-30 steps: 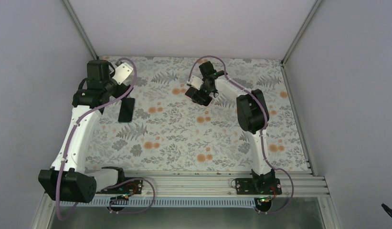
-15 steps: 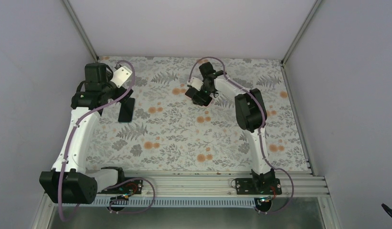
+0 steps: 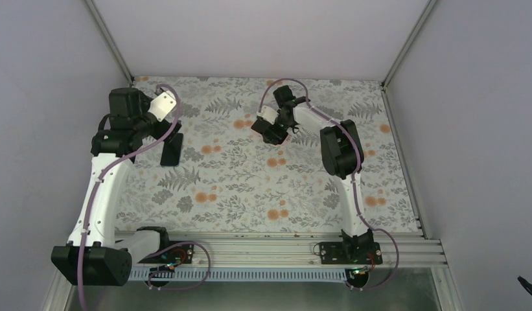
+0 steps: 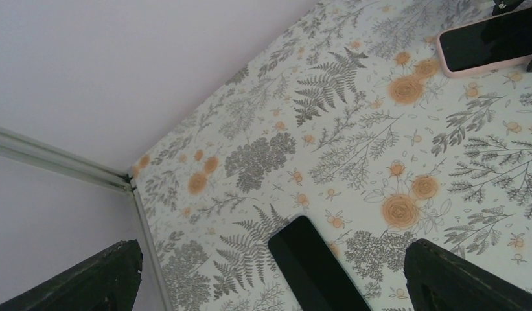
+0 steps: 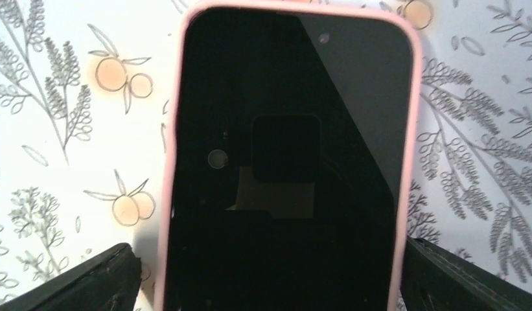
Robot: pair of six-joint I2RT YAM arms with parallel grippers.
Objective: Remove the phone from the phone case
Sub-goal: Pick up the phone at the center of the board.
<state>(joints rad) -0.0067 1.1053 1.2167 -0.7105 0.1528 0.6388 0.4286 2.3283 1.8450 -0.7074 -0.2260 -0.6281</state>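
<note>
The sides of the pink case are level with my open fingers in the right wrist view, so my right gripper should close on the case.
The phone (image 5: 286,162), glossy black and screen up, lies in the pink phone case (image 5: 409,162) on the floral mat. My right gripper (image 5: 273,282) stands open just above it, one finger (image 5: 88,278) on each side of the case. The left one is clear of the rim and the right one is close beside it. In the left wrist view the cased phone (image 4: 490,39) shows at the top right. In the top view my right gripper (image 3: 274,131) covers it. My left gripper (image 4: 279,285) is open at the left.
A bare all-black phone (image 4: 315,265) lies on the mat under my left gripper (image 3: 156,133), seen in the top view as a dark slab (image 3: 172,149). The mat's left metal edge (image 4: 143,227) and the grey side wall are close by.
My left wrist has drawn a little to the left and back from the bare black phone. My right gripper has hardly moved over the cased phone. Both stay open.
</note>
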